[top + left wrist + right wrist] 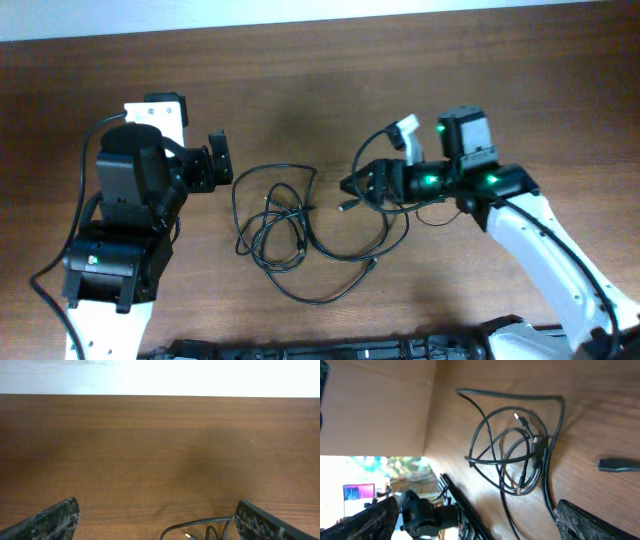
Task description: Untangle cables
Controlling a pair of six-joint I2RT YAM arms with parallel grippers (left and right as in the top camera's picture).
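My right gripper should next grab the black cable [321,247] [548,496] by a loop in the middle of the tangle to untangle it. That leaves the plugs free.
The cables [290,225] are thin black cords lying in a loose tangle of overlapping loops on the brown table, between the two arms. My left gripper [221,164] is open and empty just left of the tangle. In the left wrist view [155,512] a cable loop [200,525] and a small plug tip lie near its right finger. My right gripper [360,185] is open and empty at the tangle's right side, above the table. In the right wrist view [475,510] the tangle [520,455] lies ahead of the fingers, and one black plug end [619,465] lies apart at the right.
Black robot base hardware [330,350] runs along the table's front edge. The table's far edge [320,25] meets a pale wall. Thick black arm wires hang near the right arm [430,215]. Bare wood lies behind the tangle.
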